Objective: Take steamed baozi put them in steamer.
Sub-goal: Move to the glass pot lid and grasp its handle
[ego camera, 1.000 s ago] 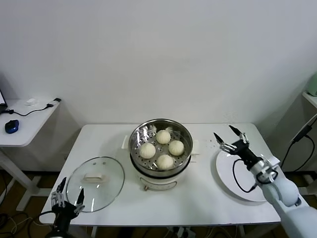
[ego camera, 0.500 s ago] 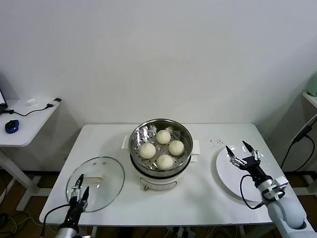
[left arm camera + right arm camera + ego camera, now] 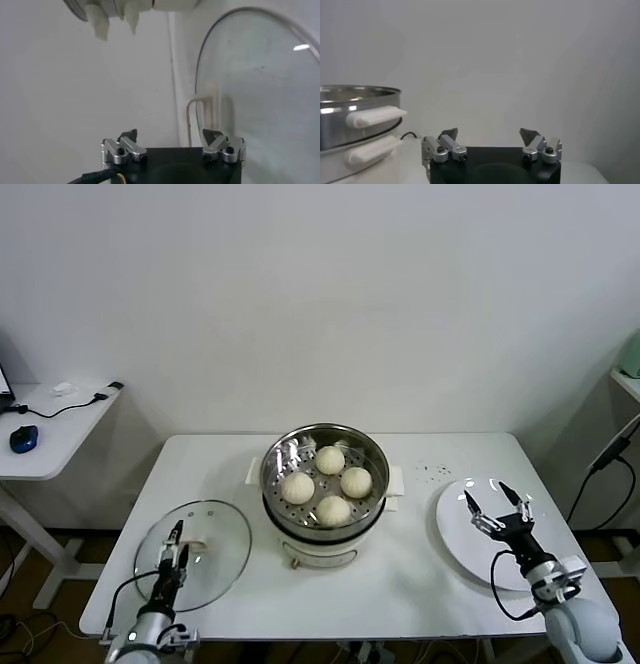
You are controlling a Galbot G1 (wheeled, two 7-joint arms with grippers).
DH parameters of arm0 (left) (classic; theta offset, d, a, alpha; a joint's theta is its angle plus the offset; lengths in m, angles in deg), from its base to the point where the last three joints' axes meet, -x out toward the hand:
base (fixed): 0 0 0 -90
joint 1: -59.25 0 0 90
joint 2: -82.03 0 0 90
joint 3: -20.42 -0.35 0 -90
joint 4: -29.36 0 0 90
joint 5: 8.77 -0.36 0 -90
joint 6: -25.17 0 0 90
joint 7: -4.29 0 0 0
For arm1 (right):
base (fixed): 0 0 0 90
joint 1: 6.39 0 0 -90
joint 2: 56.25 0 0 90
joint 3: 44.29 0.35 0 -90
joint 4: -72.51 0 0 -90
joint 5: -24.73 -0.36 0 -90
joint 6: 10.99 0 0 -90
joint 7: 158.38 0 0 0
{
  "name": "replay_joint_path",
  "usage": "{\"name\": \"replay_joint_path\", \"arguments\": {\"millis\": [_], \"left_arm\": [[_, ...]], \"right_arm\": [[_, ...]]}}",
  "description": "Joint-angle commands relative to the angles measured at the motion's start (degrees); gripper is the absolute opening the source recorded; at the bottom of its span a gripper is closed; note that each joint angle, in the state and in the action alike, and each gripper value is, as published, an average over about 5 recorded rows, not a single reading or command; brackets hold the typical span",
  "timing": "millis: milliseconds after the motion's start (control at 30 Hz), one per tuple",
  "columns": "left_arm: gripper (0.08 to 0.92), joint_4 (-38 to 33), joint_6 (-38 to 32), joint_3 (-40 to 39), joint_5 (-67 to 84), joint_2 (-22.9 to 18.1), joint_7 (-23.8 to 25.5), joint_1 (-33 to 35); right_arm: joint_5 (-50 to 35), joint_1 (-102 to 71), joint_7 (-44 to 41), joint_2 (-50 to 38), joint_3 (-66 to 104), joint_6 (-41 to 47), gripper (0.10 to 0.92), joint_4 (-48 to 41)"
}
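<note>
The fingers of my left gripper don't reach the white handle (image 3: 197, 544) on the glass lid (image 3: 215, 569) yet, so they would miss it if I closed now. I should first move the gripper about 4 cm toward the handle, then close on it.
Several cream-white steamed baozi (image 3: 330, 459) lie in the shiny steel steamer (image 3: 276, 462) on its white pot body at the table's middle. My right gripper (image 3: 492, 499) hovers open and empty over the white plate (image 3: 460, 549), well to the right of the steamer. The right wrist view shows those fingers (image 3: 489, 132) spread wide, with the steamer's rim and white handles (image 3: 355, 120) off to one side. My left gripper (image 3: 179, 534) is open and empty above the glass lid's near half. Its spread fingers (image 3: 169, 134) point at the lid's white handle (image 3: 205, 107).
The round glass lid (image 3: 215, 549) lies flat on the table's front left. A side table (image 3: 50, 434) with a blue mouse and a cable stands further left. A black cable (image 3: 600, 474) hangs past the table's right edge.
My right gripper drew back from beside the steamer and sank toward the front over the plate. My left gripper came up from the table's front edge onto the glass lid. Both stayed open.
</note>
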Motion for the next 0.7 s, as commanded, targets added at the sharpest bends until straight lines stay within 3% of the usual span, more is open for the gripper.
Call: {"name": "replay_joint_path", "arguments": {"millis": [33, 333, 700], "left_arm": [[0.823, 4.94, 2.12, -1.31, 0.97, 0.98, -0.40, -6.11], [0.803, 5.68, 2.93, -2.64, 4.49, 1.81, 0.98, -6.95], [0.498, 5.53, 3.59, -3.30, 6.49, 1.83, 1.01, -6.56]], "right_arm": [[2.57, -0.88, -0.19, 1.00, 0.79, -0.33, 0.823, -0.51], [4.38, -1.30, -0.55, 1.72, 1.26, -1.09, 0.823, -1.46], [5.11, -1.32, -0.76, 2.51, 2.21, -1.59, 0.823, -2.53]]}}
